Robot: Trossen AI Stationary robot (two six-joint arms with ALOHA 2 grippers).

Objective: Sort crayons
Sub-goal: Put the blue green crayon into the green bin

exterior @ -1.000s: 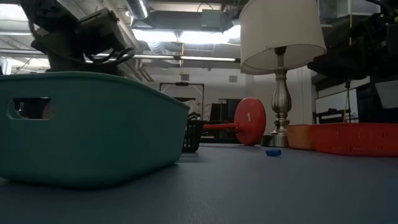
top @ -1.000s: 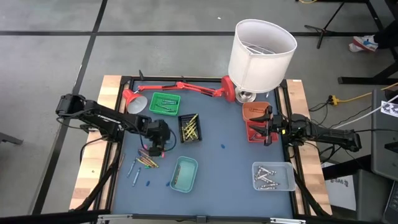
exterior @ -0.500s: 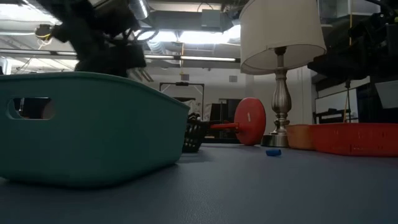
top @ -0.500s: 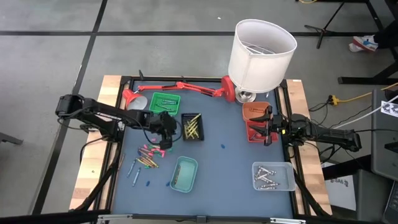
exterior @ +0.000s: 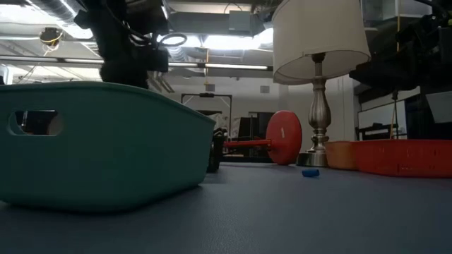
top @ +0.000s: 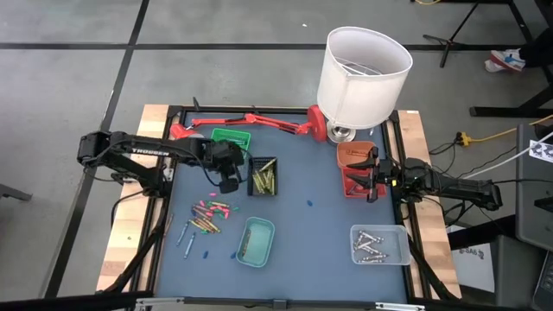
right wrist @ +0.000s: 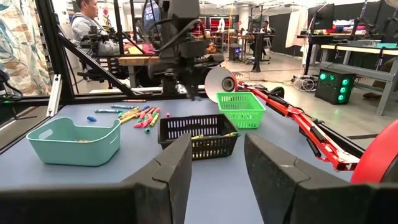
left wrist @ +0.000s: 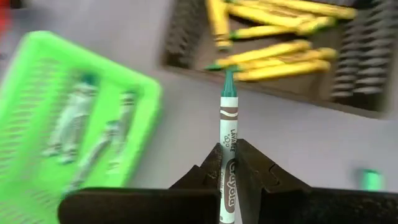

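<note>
My left gripper has the crayon's green tip [left wrist: 229, 84] outside the green tray's rim [left wrist: 154, 93], so it needs to move the crayon toward the tray before opening.
My left gripper [top: 230, 177] hangs above the table between the green tray [top: 230, 138] and the black tray [top: 263, 175] of yellow crayons [left wrist: 273, 50]. It is shut on a green-tipped crayon [left wrist: 227, 124] with a pale wrapper. Loose crayons [top: 207, 216] in several colours lie on the blue table top nearer the left front. My right gripper [right wrist: 216, 168] stands open and level at the table's right edge, by the orange trays [top: 354, 168], touching nothing. My left gripper pinches the crayon's wrapped shaft [left wrist: 227, 163] between its two fingers [left wrist: 252, 168]. The crayon lies along the fingers, and its green tip [left wrist: 228, 84] sticks out ahead of them. The fingers slant downward from the table's left. The crayon is lifted clear of the table.
A teal tray [top: 256, 240] sits near the front middle and a clear tray [top: 378, 244] of silvery crayons at the front right. A white-shaded lamp [top: 363, 65] stands at the back right, and a red desk lamp [top: 251, 121] lies along the far edge. A blue pencil-cap eraser [top: 308, 204] lies alone.
My left gripper has risen from the loose crayons and moved toward the table's far edge with the crayon in its fingers, ending between the green and black trays. It has also turned somewhat on the way.
</note>
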